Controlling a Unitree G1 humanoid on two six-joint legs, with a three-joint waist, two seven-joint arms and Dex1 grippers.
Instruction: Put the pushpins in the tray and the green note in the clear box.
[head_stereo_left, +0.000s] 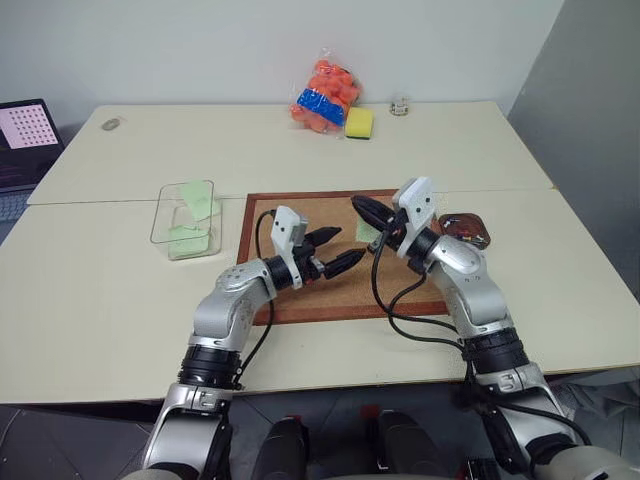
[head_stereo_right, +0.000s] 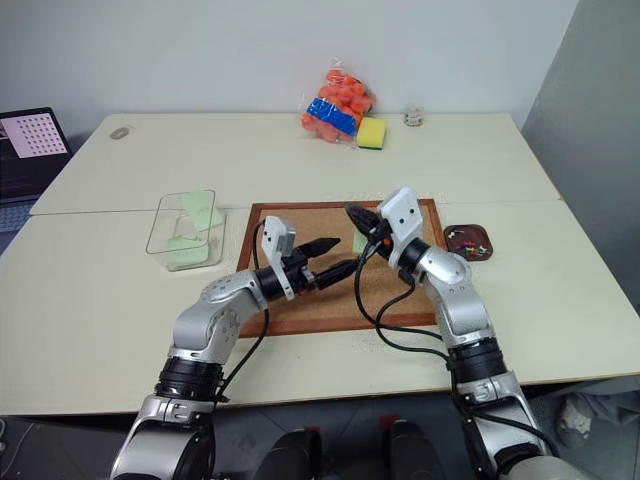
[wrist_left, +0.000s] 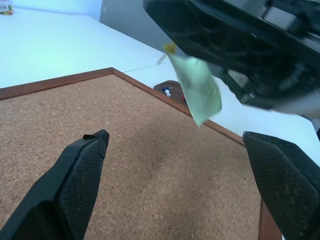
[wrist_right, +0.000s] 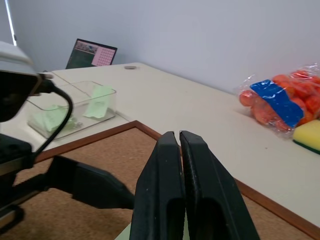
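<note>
My left gripper is to grab the green note by its lower corner next. Then the pushpin can come free for the tray.
A green note hangs from the shut fingers of my right gripper above the corkboard, with a small yellow pushpin at its top corner. My left gripper hovers just left of the note, open, with nothing between its fingers. To the left of the board stands the clear box with pale green notes inside. The dark reddish tray lies just past the board's right edge and holds a few pushpins.
A bag of orange items and a yellow sponge sit at the back of the table. A laptop stands at the far left, off the table's edge. A small jar is at the back right.
</note>
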